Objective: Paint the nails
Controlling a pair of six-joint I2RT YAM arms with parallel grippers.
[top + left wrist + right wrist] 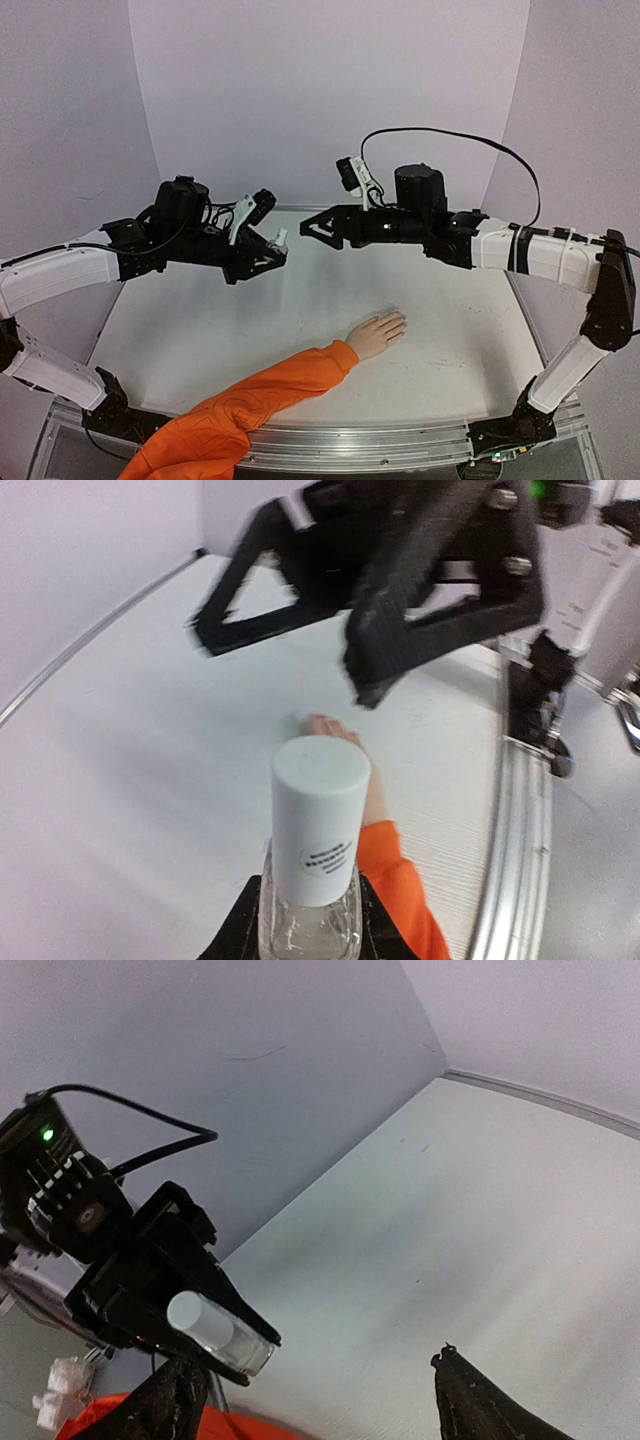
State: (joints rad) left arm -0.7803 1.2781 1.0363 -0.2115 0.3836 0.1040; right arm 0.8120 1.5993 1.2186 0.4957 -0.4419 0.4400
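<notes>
The robot's right gripper will next hold the bottle by its white cap [282, 236] [201, 1321], and the glass base stays free so the bottle can be set upright.
A pale mannequin hand [378, 333] with an orange sleeve [250, 400] lies palm down on the white table [200, 330]. Its nails at the fingertips are too small to make out. My left gripper [277, 249] hangs above the table's left half, shut on a small glass bottle with a white cap [320, 825]. In the left wrist view the bottle hides part of the hand [338, 730]. My right gripper [309, 228] faces the bottle from the right, a short gap away. It is open with nothing between its fingers [480, 1405]. The right wrist view shows the bottle [215, 1335] just above the left finger's tip.
Lilac walls [330, 90] close in the back and both sides of the table. An aluminium rail [360, 437] runs along the near edge, with the arm bases on it. The sleeve crosses that rail at the lower left.
</notes>
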